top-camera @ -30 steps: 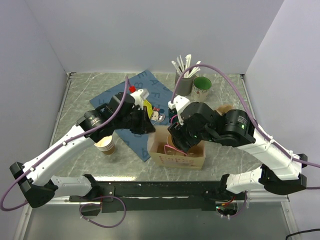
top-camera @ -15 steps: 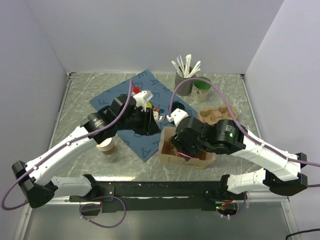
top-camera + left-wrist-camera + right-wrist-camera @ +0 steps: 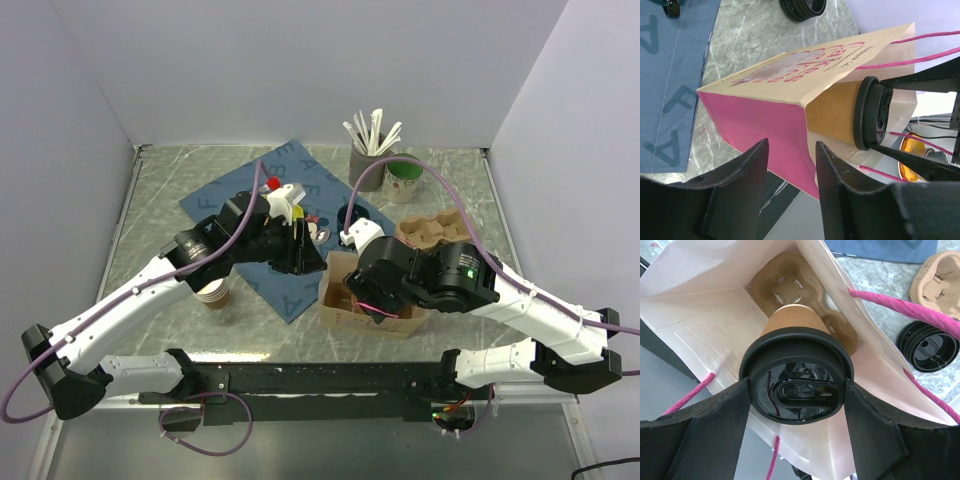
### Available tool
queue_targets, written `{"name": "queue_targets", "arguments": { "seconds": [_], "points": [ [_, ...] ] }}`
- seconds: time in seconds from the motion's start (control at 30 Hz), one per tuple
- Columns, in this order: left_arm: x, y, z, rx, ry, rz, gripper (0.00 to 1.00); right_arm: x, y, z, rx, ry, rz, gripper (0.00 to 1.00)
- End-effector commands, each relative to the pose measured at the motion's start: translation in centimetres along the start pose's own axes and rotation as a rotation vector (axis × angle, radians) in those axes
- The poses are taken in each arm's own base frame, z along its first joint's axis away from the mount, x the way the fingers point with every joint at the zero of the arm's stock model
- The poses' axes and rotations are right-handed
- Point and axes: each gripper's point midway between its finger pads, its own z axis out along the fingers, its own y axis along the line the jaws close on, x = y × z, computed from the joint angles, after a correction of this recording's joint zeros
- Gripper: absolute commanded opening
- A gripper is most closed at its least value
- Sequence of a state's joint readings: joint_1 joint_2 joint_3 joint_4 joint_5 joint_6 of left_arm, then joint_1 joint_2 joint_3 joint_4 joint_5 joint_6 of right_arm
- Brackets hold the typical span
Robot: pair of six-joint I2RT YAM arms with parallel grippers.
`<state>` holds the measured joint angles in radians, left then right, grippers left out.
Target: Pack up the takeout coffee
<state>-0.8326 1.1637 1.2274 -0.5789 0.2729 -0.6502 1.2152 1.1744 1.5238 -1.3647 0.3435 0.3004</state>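
Note:
The bag's opening will stay free to take the takeout coffee (image 3: 840,112) when my left gripper grabs the bag by its pink side's rim (image 3: 808,132) next.
The takeout coffee (image 3: 797,377), a brown paper cup with a black lid, is clamped at its lid by my right gripper (image 3: 796,386). It sits in the mouth of the paper bag (image 3: 705,320), above a moulded cup carrier (image 3: 790,287) inside. In the left wrist view the takeout coffee (image 3: 840,112) pokes into the bag (image 3: 765,115), which has a pink side and pink cord handles. My left gripper (image 3: 790,145) stands open just short of the bag's corner, with nothing between its fingers. From above, the left gripper (image 3: 308,252) is at the bag's (image 3: 335,298) left end and the right gripper (image 3: 368,295) is over it.
A stack of lidless paper cups (image 3: 212,292) stands at the left, beside a blue mat (image 3: 290,180). A grey holder with white sticks (image 3: 368,165) and a green mug (image 3: 404,175) are at the back. A spare cup carrier (image 3: 435,228) and black lids (image 3: 929,346) lie beside the bag.
My left gripper's jaws have gone from shut to open. The right arm has moved down and slightly right, carrying the cup into the bag's mouth, and the bag has shifted slightly right.

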Motion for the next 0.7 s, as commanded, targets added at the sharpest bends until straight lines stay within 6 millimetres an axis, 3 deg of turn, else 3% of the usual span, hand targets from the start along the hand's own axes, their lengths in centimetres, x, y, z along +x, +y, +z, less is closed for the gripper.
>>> {"name": "queue_targets", "arguments": {
  "seconds": [0.0, 0.2, 0.33, 0.43, 0.47, 0.6, 0.67],
  "points": [
    [-1.4, -1.7, 0.2, 0.066, -0.033, 0.009, 0.47, -0.1, -0.7, -0.7, 0.027, -0.023, 0.018, 0.44],
    [-1.7, -2.0, 1.3, 0.081, -0.022, 0.013, 0.41, 0.5, -0.8, -0.7, 0.028, -0.013, 0.021, 0.44],
    [-2.3, -2.0, 1.6, 0.068, -0.024, 0.033, 0.31, 0.8, -0.8, -0.6, 0.030, -0.008, 0.029, 0.44],
    [-2.7, -2.1, 1.6, 0.068, -0.034, 0.063, 0.14, 0.8, -0.8, -0.6, 0.026, -0.011, 0.029, 0.44],
    [-2.8, -2.2, 1.5, 0.071, -0.038, 0.074, 0.02, 0.8, -1.0, -0.7, 0.033, -0.007, 0.019, 0.44],
    [-3.8, -2.7, -0.4, 0.080, -0.104, 0.146, 0.01, 0.9, -1.9, -1.2, 0.057, -0.010, -0.044, 0.45],
    [-3.3, -2.9, -0.8, 0.113, -0.123, 0.199, 0.01, 0.6, -2.3, -1.6, 0.059, -0.027, -0.081, 0.45]
  ]
}}
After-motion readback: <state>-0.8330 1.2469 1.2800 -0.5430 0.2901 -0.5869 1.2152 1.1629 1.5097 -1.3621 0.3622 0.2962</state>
